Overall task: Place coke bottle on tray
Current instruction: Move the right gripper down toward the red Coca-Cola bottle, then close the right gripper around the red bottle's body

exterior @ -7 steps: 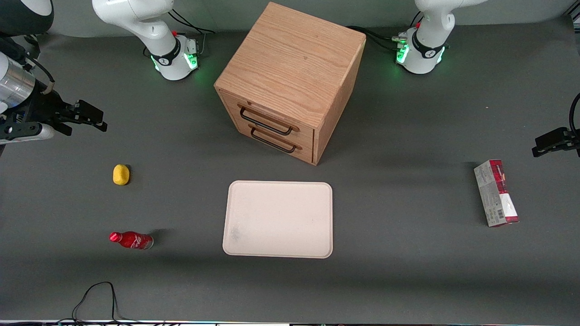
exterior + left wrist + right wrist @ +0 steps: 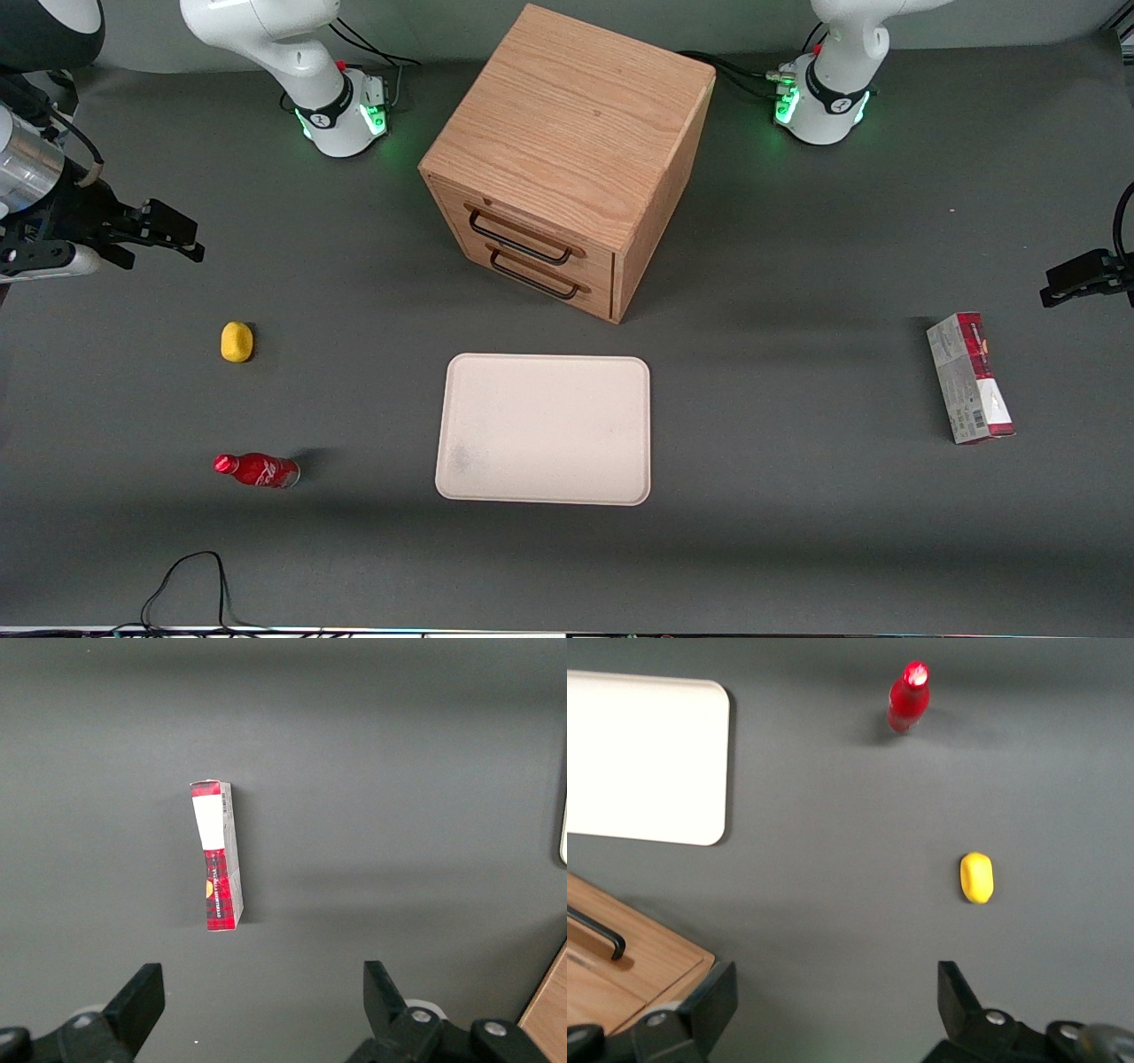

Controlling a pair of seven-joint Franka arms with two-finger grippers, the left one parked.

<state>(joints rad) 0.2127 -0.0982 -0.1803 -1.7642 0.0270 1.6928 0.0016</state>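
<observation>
My right gripper needs to place the coke bottle on the tray (image 2: 544, 429), so it should first grab the bottle by its capped neck end (image 2: 229, 464).
The coke bottle (image 2: 257, 470) (image 2: 908, 697), small, shiny and red with a red cap, stands upright on the dark table toward the working arm's end. The cream-white tray (image 2: 544, 429) (image 2: 645, 756) rests flat in front of the wooden cabinet, and nothing lies on it. My right gripper (image 2: 173, 232) (image 2: 833, 1001) hangs above the table at the working arm's end, farther from the front camera than the bottle. It is open, its fingers wide apart with only bare table between them.
A small yellow lump (image 2: 236, 342) (image 2: 976, 877) lies between the gripper and the bottle. The wooden two-drawer cabinet (image 2: 567, 159) stands mid-table. A red-and-grey carton (image 2: 969, 377) (image 2: 217, 855) lies toward the parked arm's end. A black cable (image 2: 190, 580) loops near the table's front edge.
My right gripper has drifted very slightly toward the front camera and toward the table's end. The bottle, tray and other things have not moved.
</observation>
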